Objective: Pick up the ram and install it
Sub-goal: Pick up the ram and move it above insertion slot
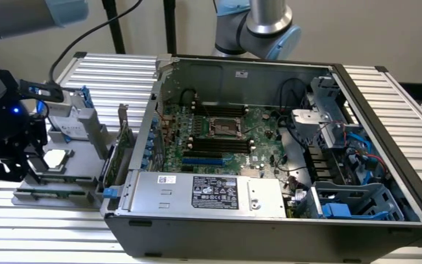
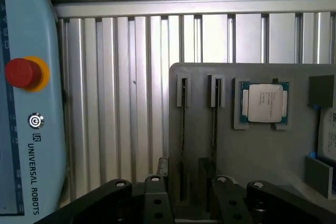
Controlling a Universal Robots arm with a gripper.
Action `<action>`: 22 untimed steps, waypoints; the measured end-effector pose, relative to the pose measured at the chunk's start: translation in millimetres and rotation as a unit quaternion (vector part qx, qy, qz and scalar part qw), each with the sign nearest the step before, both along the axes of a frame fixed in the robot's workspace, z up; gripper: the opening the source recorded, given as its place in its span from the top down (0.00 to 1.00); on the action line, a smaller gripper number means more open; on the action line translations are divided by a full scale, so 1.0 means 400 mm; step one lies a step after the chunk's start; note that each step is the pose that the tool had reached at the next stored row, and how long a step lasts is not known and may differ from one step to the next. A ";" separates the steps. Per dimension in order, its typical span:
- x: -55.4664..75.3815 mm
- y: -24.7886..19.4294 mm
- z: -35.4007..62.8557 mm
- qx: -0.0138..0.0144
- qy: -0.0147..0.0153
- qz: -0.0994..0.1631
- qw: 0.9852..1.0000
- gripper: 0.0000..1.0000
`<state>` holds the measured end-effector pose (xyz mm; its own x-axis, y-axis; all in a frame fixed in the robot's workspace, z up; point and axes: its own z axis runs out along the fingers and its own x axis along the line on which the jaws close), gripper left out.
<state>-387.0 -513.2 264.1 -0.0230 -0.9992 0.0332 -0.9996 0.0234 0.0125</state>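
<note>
I will next grab the ram by the bare middle of its upper edge (image 1: 53,191) with my gripper, to install it. The holder's blocks hold the ends of the ram.
A grey holder (image 2: 262,156) lies on the ribbed table beside the open computer case (image 1: 270,165). Two narrow slots in it each hold a thin stick on edge. One is the ram (image 2: 182,124), seen in the exterior view as a green strip (image 1: 48,192) at the holder's front. My gripper (image 2: 184,179) hangs right over that end of the holder, open, its dark fingers (image 2: 164,169) on either side of the ram's slot. In the exterior view my gripper (image 1: 4,165) is at the far left. The motherboard's black slots (image 1: 218,144) lie inside the case.
A square silver processor chip (image 2: 265,103) sits in the holder next to the slots. A larger green card (image 1: 119,151) with a bracket stands between holder and case. A teach pendant (image 2: 26,103) with a red button lies beside the holder. A second arm (image 1: 262,27) stands behind the case.
</note>
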 end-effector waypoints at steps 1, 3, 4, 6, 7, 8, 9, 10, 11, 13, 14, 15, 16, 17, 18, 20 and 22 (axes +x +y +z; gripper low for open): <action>0.000 0.000 -0.004 0.000 0.000 0.001 1.000 0.64; 0.000 0.000 -0.014 0.000 0.000 0.003 1.000 0.64; 0.000 0.000 -0.018 0.000 0.000 0.004 1.000 0.64; 0.000 0.000 -0.027 0.000 0.000 0.006 1.000 0.64; 0.000 0.000 -0.032 0.000 0.000 0.007 1.000 0.64; 0.000 0.000 -0.037 0.000 0.000 0.009 1.000 0.64; 0.000 0.000 -0.041 0.000 0.000 0.009 1.000 0.64; 0.000 0.000 -0.045 0.000 0.000 0.010 1.000 0.64; 0.000 0.000 -0.050 0.000 0.000 0.011 1.000 0.64; 0.000 0.000 -0.059 0.000 0.000 0.012 1.000 0.64; 0.000 0.000 -0.063 0.000 0.000 0.013 1.000 0.64; 0.000 0.000 -0.068 0.000 0.000 0.013 1.000 0.64; 0.000 0.000 -0.072 0.000 0.000 0.014 1.000 0.64; 0.000 0.000 -0.078 0.000 0.000 0.014 1.000 0.64; 0.000 0.000 -0.082 0.000 0.000 0.014 1.000 0.64; 0.000 0.000 -0.091 0.000 0.000 0.015 1.000 0.64; 0.000 0.001 -0.100 0.000 0.000 0.016 1.000 0.64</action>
<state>-387.0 -512.9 223.9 0.0083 -0.9994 0.0330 -0.9999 -0.0079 0.0123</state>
